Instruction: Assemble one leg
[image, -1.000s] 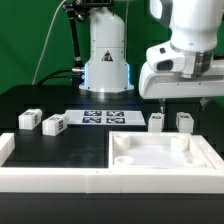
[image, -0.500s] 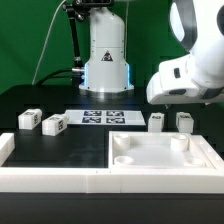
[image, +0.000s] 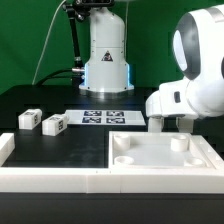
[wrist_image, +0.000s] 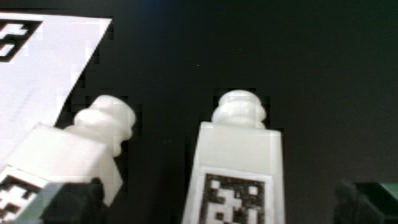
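The gripper needs to grab the white leg's tagged body (wrist_image: 235, 190) next, so that the leg's rounded end stays free to enter the white panel.
In the wrist view a white leg (wrist_image: 240, 150) with a black-and-white tag lies on the black table between my open gripper's (wrist_image: 217, 205) dark fingers (wrist_image: 374, 200). A second leg (wrist_image: 86, 140) lies just beside it, outside the other finger. In the exterior view my gripper (image: 169, 122) hangs low over these two legs at the right, behind the big white panel (image: 160, 158). The arm's body hides most of them; only their lower parts show. Two more legs (image: 28, 119) (image: 54, 124) lie at the left.
The marker board (image: 103, 117) lies in the middle of the table and also shows in the wrist view (wrist_image: 45, 70). A white rail (image: 50, 180) runs along the front, with an end piece (image: 6, 146) at the left. The robot base (image: 105, 50) stands behind.
The arm has come down from above over the right pair of legs. It now mostly covers them in the exterior view. No part has moved.
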